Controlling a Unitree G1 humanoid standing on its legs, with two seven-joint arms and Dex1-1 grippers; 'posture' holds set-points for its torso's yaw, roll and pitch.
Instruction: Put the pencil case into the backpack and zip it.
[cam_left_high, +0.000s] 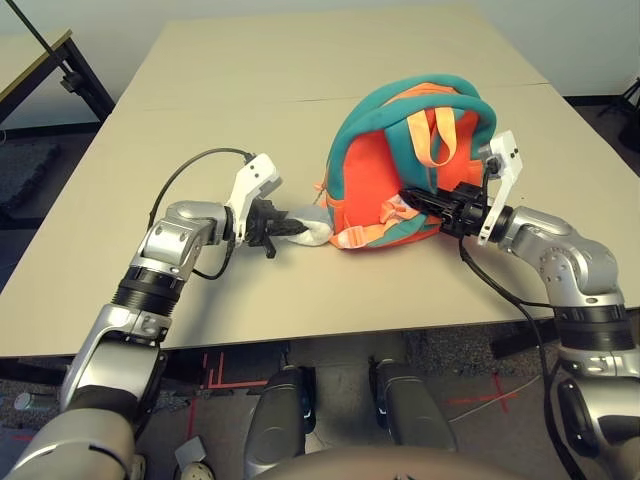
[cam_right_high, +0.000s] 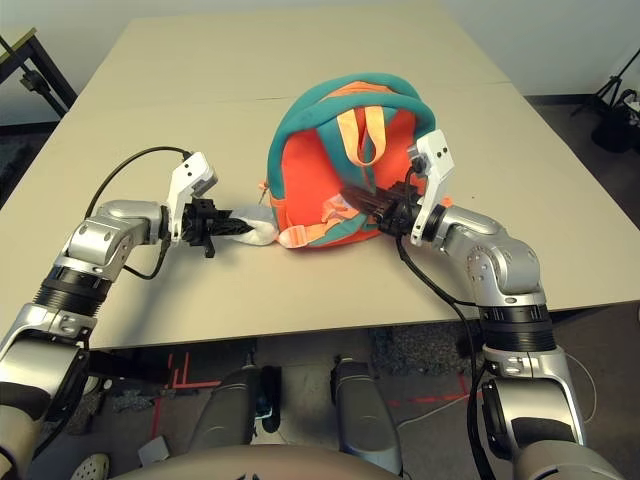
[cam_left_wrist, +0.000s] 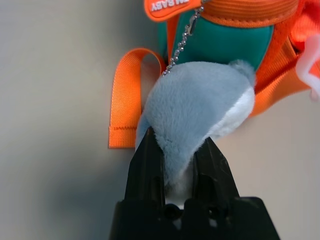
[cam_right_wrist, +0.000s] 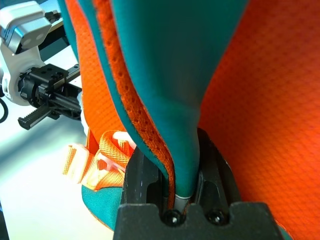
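I should open my right gripper now and let go of the teal strap. The backpack's lower edge is resting on the tabletop, so the backpack (cam_left_high: 375, 175) would stay standing.
The backpack (cam_left_high: 375, 175), orange with teal trim and light-orange straps, lies mid-table with its strap side facing me. A grey plush toy (cam_left_wrist: 200, 100) hangs from it on a bead chain at its left side. My left gripper (cam_left_high: 290, 228) is shut on that toy, and in the left wrist view the fingers (cam_left_wrist: 145, 160) pinch the plush. My right gripper (cam_left_high: 415, 200) reaches in from the right and is shut on a teal padded strap (cam_right_wrist: 170, 75) of the backpack, low on its front. The pencil case is out of view.
The beige table (cam_left_high: 250, 80) stretches far behind the backpack, with a seam across it. Its front edge (cam_left_high: 330, 330) runs just under my forearms. Another desk (cam_left_high: 30, 60) stands at the far left and dark gear (cam_left_high: 628, 100) at the far right.
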